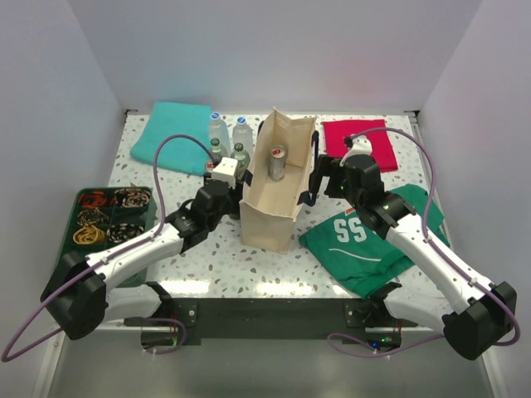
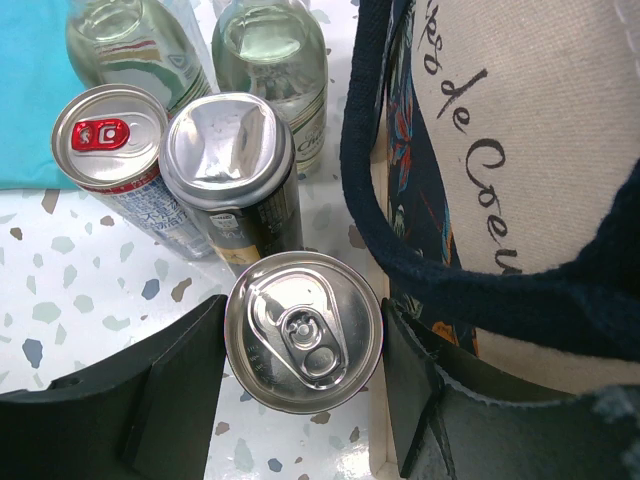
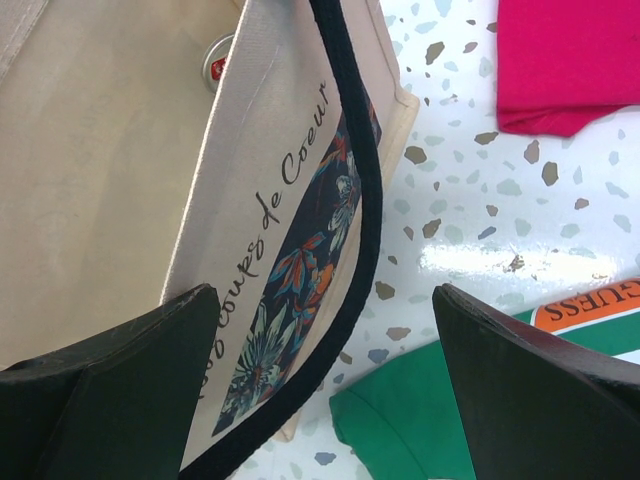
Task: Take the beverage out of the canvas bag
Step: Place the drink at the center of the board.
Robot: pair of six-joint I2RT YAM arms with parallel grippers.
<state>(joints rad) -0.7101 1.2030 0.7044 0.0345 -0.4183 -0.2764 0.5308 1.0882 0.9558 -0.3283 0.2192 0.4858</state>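
The silver-topped can is upright over the flat table and would stand beside the bag (image 1: 278, 186), so my left gripper needs to open now.
The beige canvas bag (image 1: 278, 186) stands upright mid-table with its mouth wide. One beverage can (image 1: 277, 162) stands inside it, and its red-tabbed top (image 3: 213, 62) peeks over the rim in the right wrist view. Just left of the bag, my left gripper (image 2: 303, 345) is shut on a second, silver-topped beverage can (image 2: 303, 332), both fingers against its sides. The bag's printed wall (image 2: 520, 150) and navy strap (image 2: 400, 250) are right beside it. My right gripper (image 3: 325, 390) is open at the bag's right side, over the printed wall (image 3: 270, 230) and navy strap (image 3: 365, 200).
Two more cans (image 2: 110, 135) (image 2: 228, 150) and two clear bottles (image 2: 272, 50) (image 2: 130, 40) stand close behind the held can. A teal cloth (image 1: 170, 133) lies back left and a pink cloth (image 1: 361, 143) back right. A green shirt (image 1: 365, 240) lies front right, a dark tray (image 1: 108, 215) far left.
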